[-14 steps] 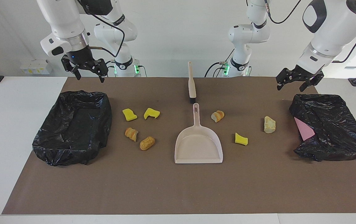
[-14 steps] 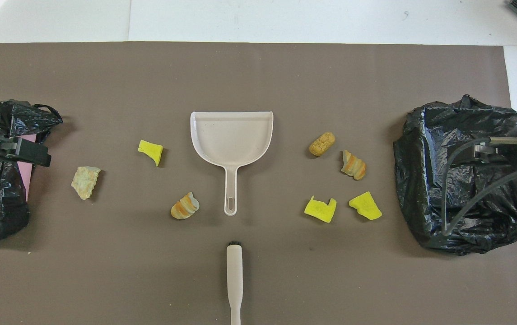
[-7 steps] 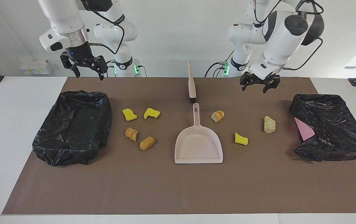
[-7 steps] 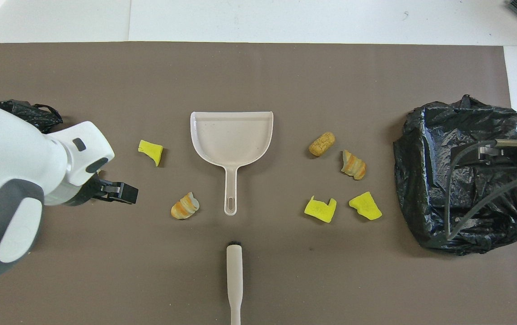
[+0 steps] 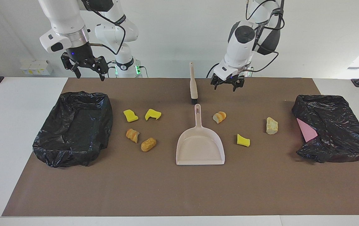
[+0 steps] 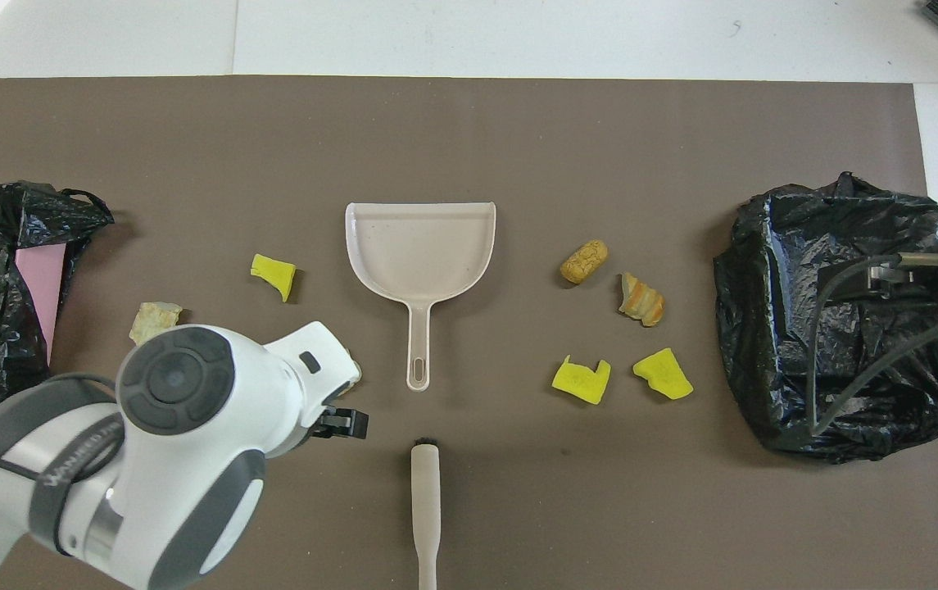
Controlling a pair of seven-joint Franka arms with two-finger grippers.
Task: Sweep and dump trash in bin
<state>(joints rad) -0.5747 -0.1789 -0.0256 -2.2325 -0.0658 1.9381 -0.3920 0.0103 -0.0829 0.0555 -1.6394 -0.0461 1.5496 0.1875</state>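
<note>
I will next grip the long beige brush by the neck near its middle (image 6: 427, 551) with my left gripper to sweep, because its broad head (image 6: 426, 487) is at one end.
Seven trash pieces lie on the brown mat around a beige dustpan (image 5: 200, 147). Two yellow sponge chunks (image 5: 130, 115) and two bread-like lumps (image 5: 148, 144) lie toward the right arm's end. A bread-like lump (image 5: 219, 116), a yellow chunk (image 5: 243, 140) and a pale beige lump (image 5: 271, 125) lie toward the left arm's end. A beige brush (image 5: 193, 84) lies nearer to the robots than the dustpan, in line with its handle. My left gripper (image 5: 225, 87) is open and empty in the air over the mat beside the brush. My right gripper (image 5: 90, 75) is open and empty, held high by the black-lined bin (image 5: 74, 125).
A second black-bagged bin (image 5: 333, 128) at the left arm's end holds a pink sheet (image 5: 306, 130). In the overhead view the left arm (image 6: 174, 442) covers most of one bread-like lump and part of the beige lump (image 6: 153, 315). The dustpan (image 6: 419, 254) mouth faces away from the robots.
My left arm has swung from over the bin at its end of the table to the middle, beside the brush. My right gripper has barely moved.
</note>
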